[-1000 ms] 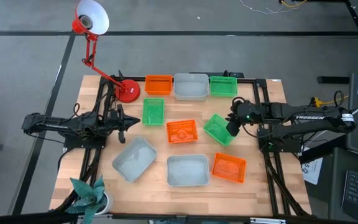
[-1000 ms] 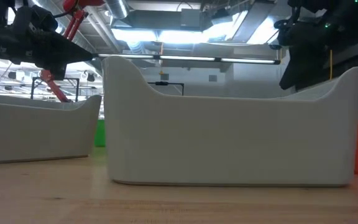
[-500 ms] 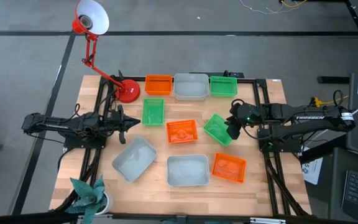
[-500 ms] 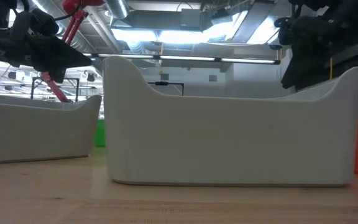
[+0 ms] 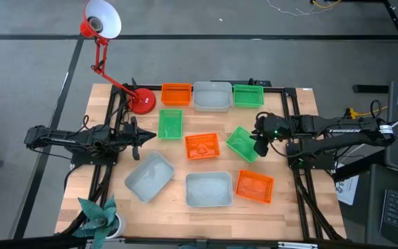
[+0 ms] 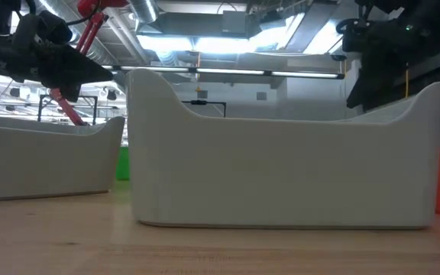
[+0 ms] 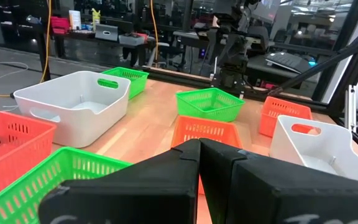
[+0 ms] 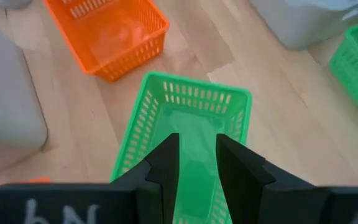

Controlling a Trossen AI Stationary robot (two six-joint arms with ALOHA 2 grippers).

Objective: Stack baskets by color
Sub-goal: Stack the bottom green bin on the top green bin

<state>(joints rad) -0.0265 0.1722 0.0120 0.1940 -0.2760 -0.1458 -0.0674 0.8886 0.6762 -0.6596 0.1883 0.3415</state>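
Note:
My right gripper grabs the skewed green basket by its long-side rim next, to stack it on the green basket beside the grey one.
Nine baskets rest on their bases on the wooden table. At the far edge stand an orange basket, a grey one and a green one. Mid-table are a green basket, an orange basket and a skewed green basket. Nearer lie two grey baskets and an orange one. My right gripper hangs open, slanting down over the skewed green basket, clear of it. My left gripper is shut and level at the left, holding nothing.
A red desk lamp's round base stands at the far left corner. A teal paper plant sits at the near left corner. Bare wood lies along the near edge and beside the orange basket at the right.
My right gripper has rolled slightly about its own axis above the skewed green basket, staying in place and open. No basket has moved.

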